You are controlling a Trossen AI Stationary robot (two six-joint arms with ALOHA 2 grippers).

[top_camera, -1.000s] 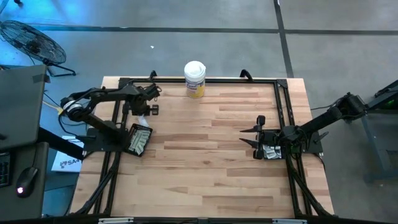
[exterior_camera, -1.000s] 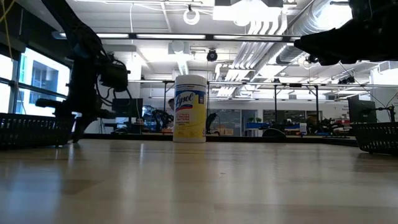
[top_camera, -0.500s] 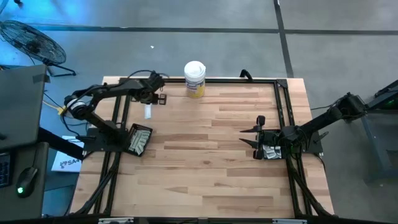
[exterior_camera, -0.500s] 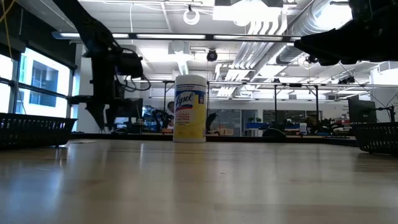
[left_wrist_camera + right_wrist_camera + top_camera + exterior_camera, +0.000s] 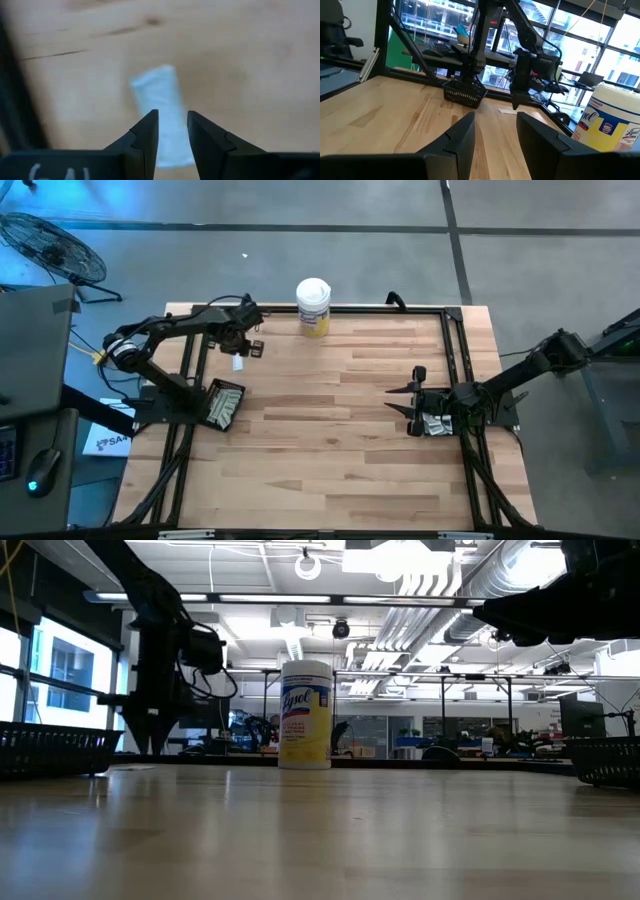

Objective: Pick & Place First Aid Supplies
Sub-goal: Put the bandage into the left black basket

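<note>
The left gripper will next grab the pale strip by one end (image 5: pixel 238 362), to place the strip in the black basket (image 5: pixel 222 405) with the others.
A narrow pale strip (image 5: pixel 162 115) lies flat on the wood near the table's far-left corner (image 5: pixel 238 362). My left gripper (image 5: pixel 172 122) points down right over it, its fingers a small gap apart, one toward each side of the strip; the low view shows it close above the table (image 5: pixel 150 745). More packets fill the black basket (image 5: pixel 222 405) at the left edge and the basket (image 5: pixel 435 423) at the right edge. My right gripper (image 5: pixel 400 402) waits open by the right basket, level above the table (image 5: pixel 495 135). My left gripper comes at one end of the strip (image 5: pixel 170 107) from above, pointing down, with the fingers across its width. The strip lies flat on the table. I cannot tell whether the fingertips touch it.
A white-lidded, yellow-labelled canister (image 5: pixel 313 307) stands at the far edge, right of my left gripper (image 5: pixel 305 715). A black frame (image 5: pixel 455 360) runs along the table's sides. Bare wood (image 5: pixel 330 440) spreads between the two baskets.
My left gripper has swung from near the left basket toward the table's far edge and the canister, then sunk closer to the table. The pale strip now shows a little farther from the left basket than a second ago.
</note>
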